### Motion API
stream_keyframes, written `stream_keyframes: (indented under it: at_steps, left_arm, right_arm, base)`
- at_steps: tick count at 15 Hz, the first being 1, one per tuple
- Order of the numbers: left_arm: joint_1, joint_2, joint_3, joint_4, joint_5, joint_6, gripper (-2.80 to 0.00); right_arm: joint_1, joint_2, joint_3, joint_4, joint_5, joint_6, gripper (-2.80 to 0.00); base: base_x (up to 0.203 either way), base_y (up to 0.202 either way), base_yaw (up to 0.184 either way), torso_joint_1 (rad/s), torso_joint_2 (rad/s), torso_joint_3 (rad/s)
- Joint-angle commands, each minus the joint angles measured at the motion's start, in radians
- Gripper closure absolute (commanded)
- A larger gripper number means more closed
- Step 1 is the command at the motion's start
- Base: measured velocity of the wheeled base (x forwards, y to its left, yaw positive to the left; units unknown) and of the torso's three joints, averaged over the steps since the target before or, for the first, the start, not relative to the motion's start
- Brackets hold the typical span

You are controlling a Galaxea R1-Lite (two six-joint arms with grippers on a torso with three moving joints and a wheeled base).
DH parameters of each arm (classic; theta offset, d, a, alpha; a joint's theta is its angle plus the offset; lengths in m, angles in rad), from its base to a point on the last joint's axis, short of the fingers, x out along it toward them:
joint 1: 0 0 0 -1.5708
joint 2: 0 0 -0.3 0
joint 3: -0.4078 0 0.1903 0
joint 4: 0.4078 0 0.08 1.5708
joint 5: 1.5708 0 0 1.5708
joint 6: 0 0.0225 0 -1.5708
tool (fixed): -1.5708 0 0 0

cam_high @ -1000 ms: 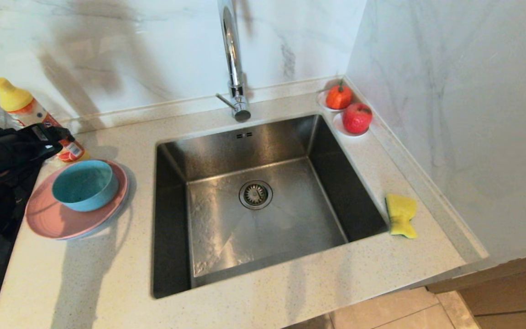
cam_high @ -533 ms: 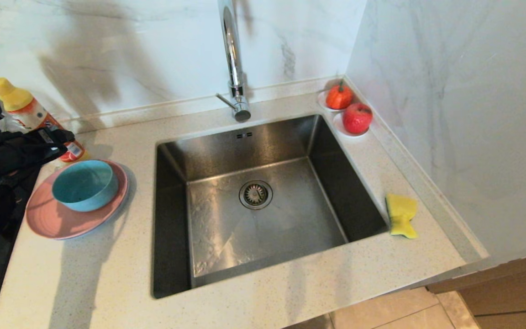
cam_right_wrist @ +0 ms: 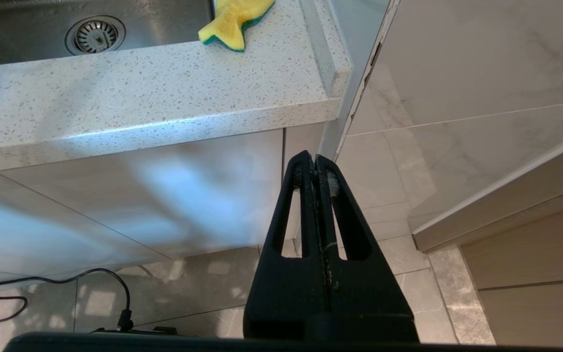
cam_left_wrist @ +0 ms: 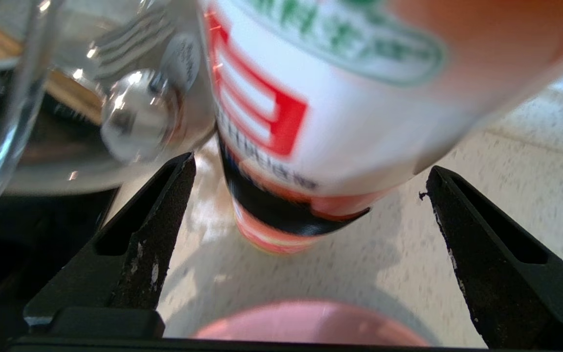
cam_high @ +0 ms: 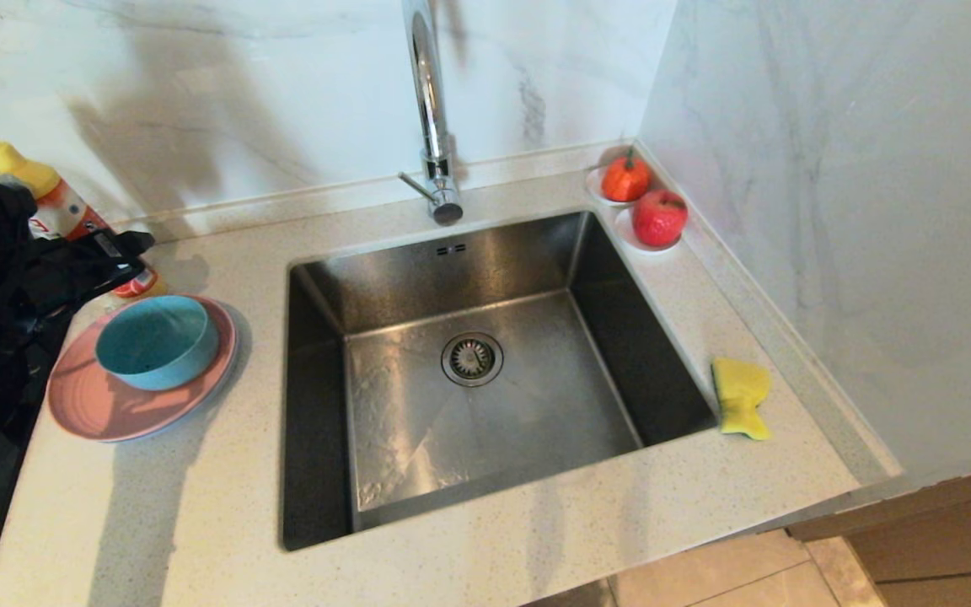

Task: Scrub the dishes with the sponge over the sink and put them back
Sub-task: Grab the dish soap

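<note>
The bottle's black band (cam_left_wrist: 285,205) is still beyond the fingers of my left gripper, so they would miss it if they closed now. My left gripper should move toward it first, then close on it.
A teal-blue bowl (cam_high: 157,341) sits on a pink plate (cam_high: 106,409) on the counter left of the sink (cam_high: 452,270). My left gripper (cam_high: 127,257) hovers open just behind the bowl, above the plate's far rim, empty. In the left wrist view its fingers (cam_left_wrist: 154,234) frame an orange-and-white bottle (cam_left_wrist: 311,122), with the pink plate's rim (cam_left_wrist: 311,327) below. The yellow sponge (cam_high: 740,396) lies on the counter at the sink's right edge; its green layer shows in the right wrist view (cam_right_wrist: 235,22). My right gripper (cam_right_wrist: 316,161) hangs shut out past the counter's front edge.
The bottle (cam_high: 51,198) with a yellow cap stands behind the plate, next to a clear glass jug (cam_left_wrist: 12,98). A tall chrome faucet (cam_high: 431,110) rises behind the sink. Two red-orange fruits (cam_high: 659,217) sit in the back right corner, by the side wall.
My left arm has lowered and reached a little further towards the back wall, covering more of the bottle. The bowl, plate and sponge have not moved.
</note>
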Motion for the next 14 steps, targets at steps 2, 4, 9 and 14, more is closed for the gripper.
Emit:
stream_keyframes:
  at_steps: [2, 4, 9, 14]
  left_arm:
    - [-0.009, 0.039, -0.035, -0.014, -0.001, -0.001, -2.8]
    - [-0.022, 0.057, -0.041, -0.042, -0.001, 0.0, -2.8]
    - [-0.031, 0.086, -0.074, -0.076, 0.006, 0.0, -2.8]
    - [-0.031, 0.106, -0.104, -0.111, 0.021, 0.003, -2.8]
  right_arm:
    - [0.0, 0.0, 0.0, 0.0, 0.0, 0.0, 0.0]
    - [0.0, 0.0, 0.0, 0.0, 0.0, 0.0, 0.0]
    - [0.0, 0.0, 0.0, 0.0, 0.0, 0.0, 0.0]
    - [0.0, 0.0, 0.0, 0.0, 0.0, 0.0, 0.0]
  base:
    - [0.0, 0.0, 0.0, 0.0, 0.0, 0.0]
    - [0.0, 0.0, 0.0, 0.0, 0.0, 0.0]
    - [0.0, 0.0, 0.0, 0.0, 0.0, 0.0]
    - [0.0, 0.0, 0.0, 0.0, 0.0, 0.0]
